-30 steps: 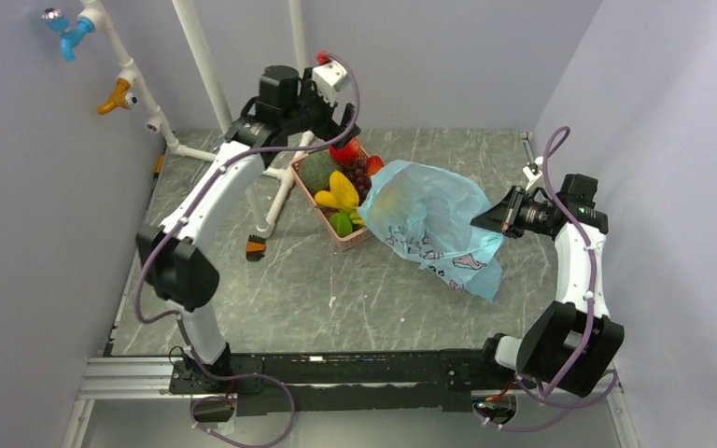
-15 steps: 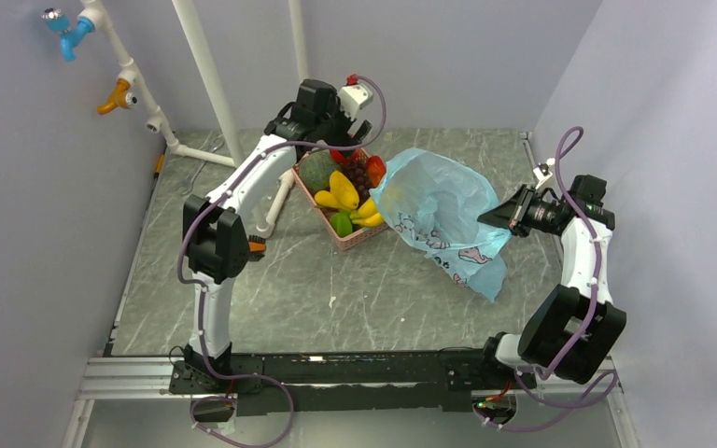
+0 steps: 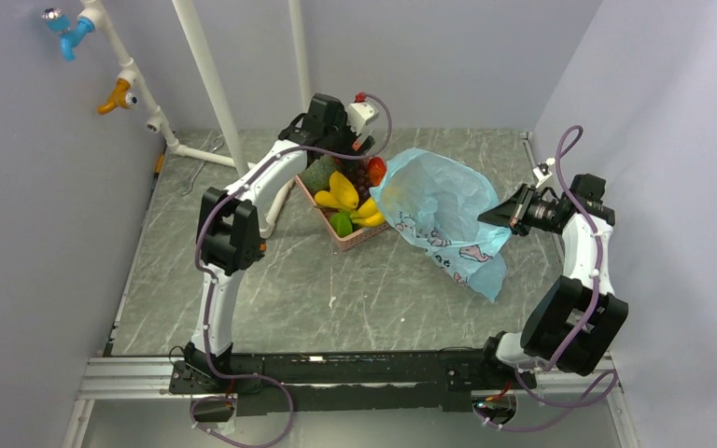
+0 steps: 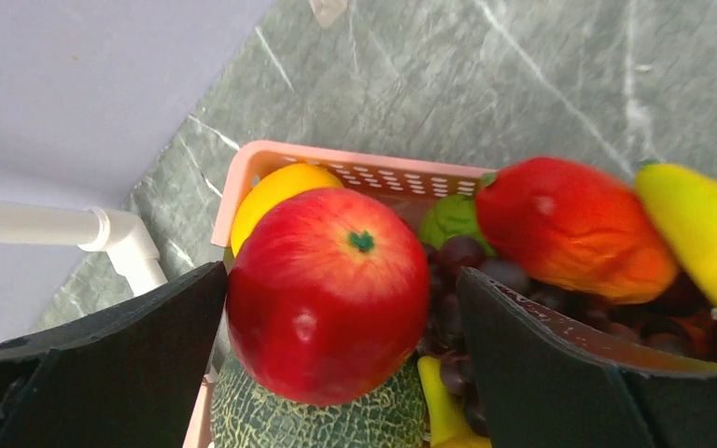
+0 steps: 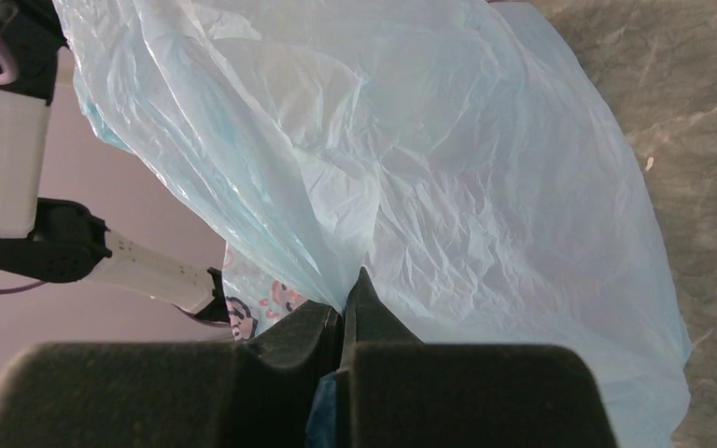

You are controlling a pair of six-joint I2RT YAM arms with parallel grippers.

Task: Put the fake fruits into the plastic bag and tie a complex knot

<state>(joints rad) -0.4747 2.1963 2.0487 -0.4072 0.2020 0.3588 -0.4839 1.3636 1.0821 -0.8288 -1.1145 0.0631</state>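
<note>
My left gripper should go lower before it closes on the apple. My fingers are above the widest part of the apple (image 4: 327,289) in the left wrist view.
The fake fruits lie piled in a pink basket (image 3: 355,238): a red apple (image 4: 327,289) on a dark green melon (image 3: 317,173), yellow bananas (image 3: 341,191), a red-yellow mango (image 3: 376,170), dark grapes (image 4: 457,257) and a green lime (image 3: 341,223). My left gripper (image 4: 336,280) hangs over the basket's far end, open, one finger on either side of the apple. The light-blue plastic bag (image 3: 439,215) stands held up to the right of the basket, its mouth toward the fruits. My right gripper (image 5: 347,289) is shut on a fold of the bag's right side. No knot shows.
A white pipe frame (image 3: 210,84) rises behind and left of the basket; one pipe (image 4: 56,229) runs close to its far corner. Blue and orange taps (image 3: 65,33) sit on the pipe frame. Walls close in the table at the back and right.
My left arm has swung right and come down over the basket, bringing its open fingers around the apple. The right gripper has drawn slightly right with the bag.
</note>
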